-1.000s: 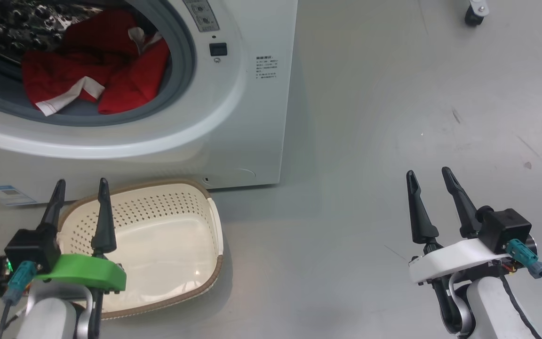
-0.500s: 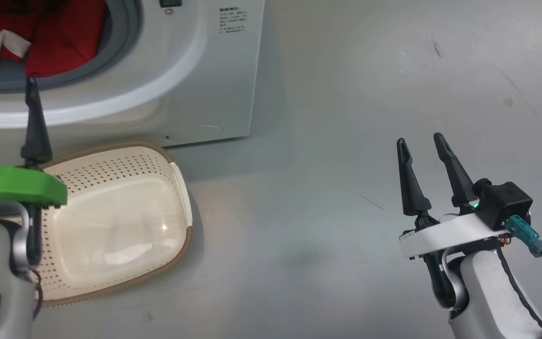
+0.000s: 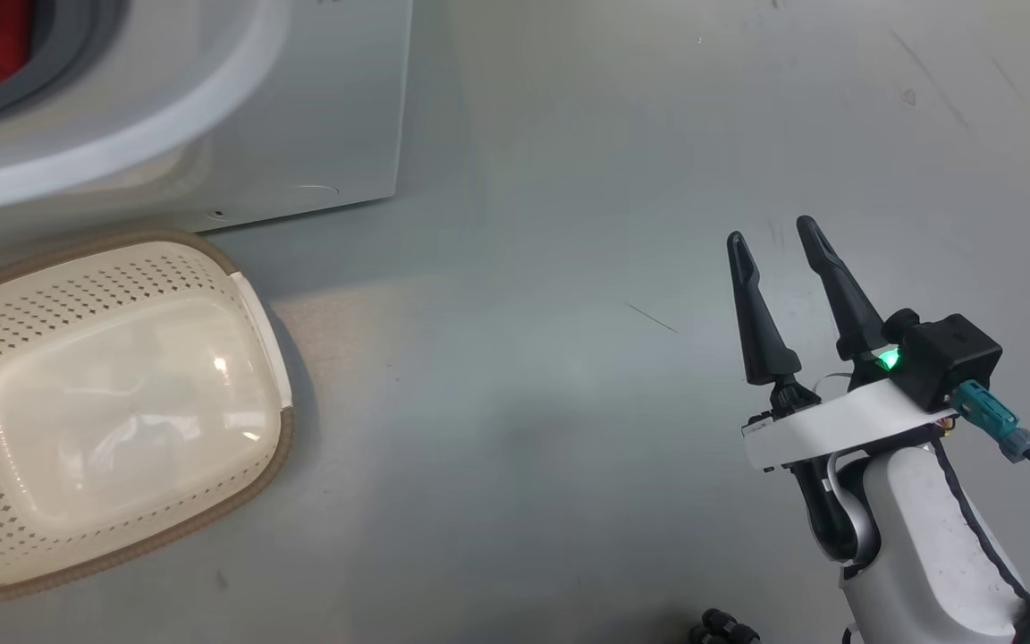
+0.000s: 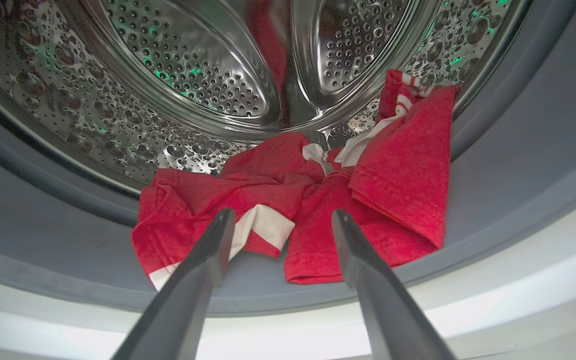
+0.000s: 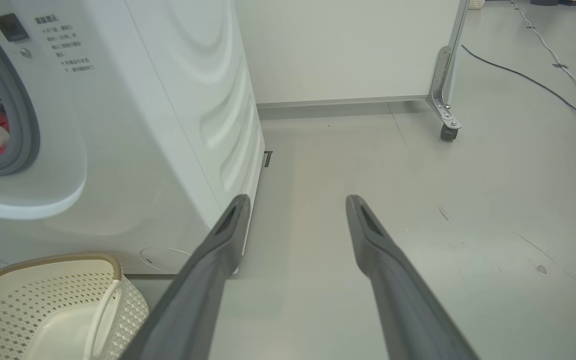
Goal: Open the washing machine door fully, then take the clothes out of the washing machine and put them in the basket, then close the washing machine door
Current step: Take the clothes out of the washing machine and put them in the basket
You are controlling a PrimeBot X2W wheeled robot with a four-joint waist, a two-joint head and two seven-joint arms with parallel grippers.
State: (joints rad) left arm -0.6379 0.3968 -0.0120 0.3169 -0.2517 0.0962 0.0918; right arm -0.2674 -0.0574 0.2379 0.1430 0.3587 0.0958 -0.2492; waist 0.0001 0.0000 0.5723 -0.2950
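Observation:
The red clothes lie slack over the grey seal, so my left gripper should next grab them by the white-trimmed fold (image 4: 268, 225) that stands up.
The washing machine (image 3: 300, 107) stands at the head view's upper left with its grey-sealed opening uncovered; its door is out of view. Red clothes (image 4: 378, 190) with white trim lie on the drum's lower lip and the grey seal. My left gripper (image 4: 280, 216) is open, its two fingers pointing at that heap from just outside the opening, nothing between them. The cream basket (image 3: 275, 429) sits empty on the floor in front of the machine. My right gripper (image 3: 770, 230) hangs open over bare floor, well to the right of the basket (image 5: 43, 290) and the machine (image 5: 168, 100).
Grey floor stretches to the right of the machine. A white panel on a metal frame with a caster wheel (image 5: 447, 131) stands at the back, and a cable (image 5: 533, 82) runs across the floor beyond it. A small black part (image 3: 721, 626) shows at the head view's bottom edge.
The head camera has swung, sliding machine and basket toward the upper left. My left gripper moved from above the basket toward the drum opening. The right gripper stayed open and nearly still.

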